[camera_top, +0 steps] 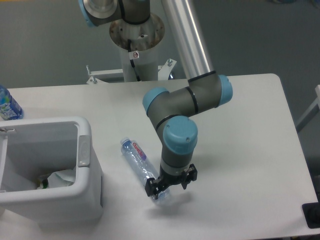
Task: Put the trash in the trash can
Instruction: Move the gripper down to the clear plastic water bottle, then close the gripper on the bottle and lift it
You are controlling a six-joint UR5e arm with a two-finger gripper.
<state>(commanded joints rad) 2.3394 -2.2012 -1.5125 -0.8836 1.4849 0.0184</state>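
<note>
I will next take hold of the slim bottle [139, 161] by its clear end [160, 195] with my gripper, so that I can drop it into the trash can.
The slim clear bottle [139, 161] with a red-and-blue label lies on the white table, slanting from upper left to lower right. My gripper [168, 184] is low over the bottle's lower right end, open, with one dark finger [150, 189] on each side of that end. The white trash can [84, 150] stands at the left front of the table. Inside it lies the crumpled white wrapper [59, 177] with a green mark. Part of the bottle's end is hidden under the gripper.
A stouter bottle [7, 105] with a blue-and-green label stands at the far left edge, behind the bin. The arm's base column [136, 45] rises behind the table. A dark object [312, 215] sits off the table's front right corner.
</note>
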